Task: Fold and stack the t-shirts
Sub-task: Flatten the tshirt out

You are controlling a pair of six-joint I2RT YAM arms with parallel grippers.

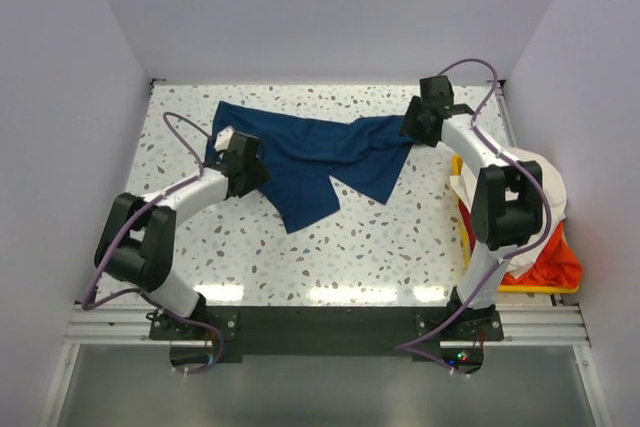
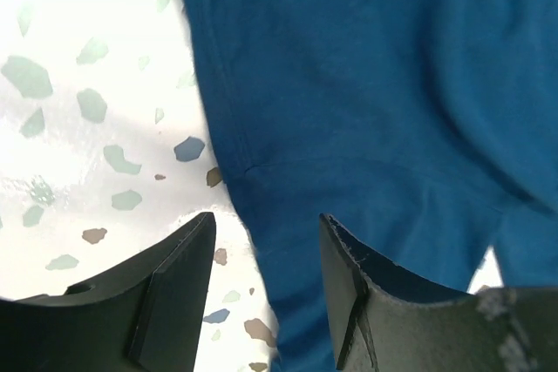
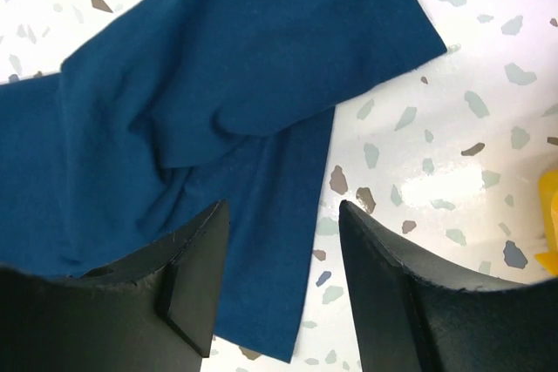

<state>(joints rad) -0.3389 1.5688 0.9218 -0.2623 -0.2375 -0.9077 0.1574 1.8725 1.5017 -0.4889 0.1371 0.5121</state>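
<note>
I need to lower my left gripper before I close it on the stitched edge (image 1: 260, 191) (image 2: 258, 231), because the fingers are above the cloth.
A navy blue t-shirt (image 1: 318, 159) lies crumpled and spread across the far middle of the speckled table; no print shows. My left gripper (image 1: 243, 163) is open over its left edge; the left wrist view shows the shirt's hem (image 2: 366, 111) between the open fingers. My right gripper (image 1: 421, 119) is open over the shirt's right end, where a sleeve or corner (image 3: 218, 84) lies below the fingers. A cream-white shirt (image 1: 545, 179) and an orange-red shirt (image 1: 548, 263) are piled in the yellow bin at the right.
The yellow plastic bin (image 1: 466, 237) stands at the table's right edge beside the right arm; its corner shows in the right wrist view (image 3: 549, 215). White walls close in the table on three sides.
</note>
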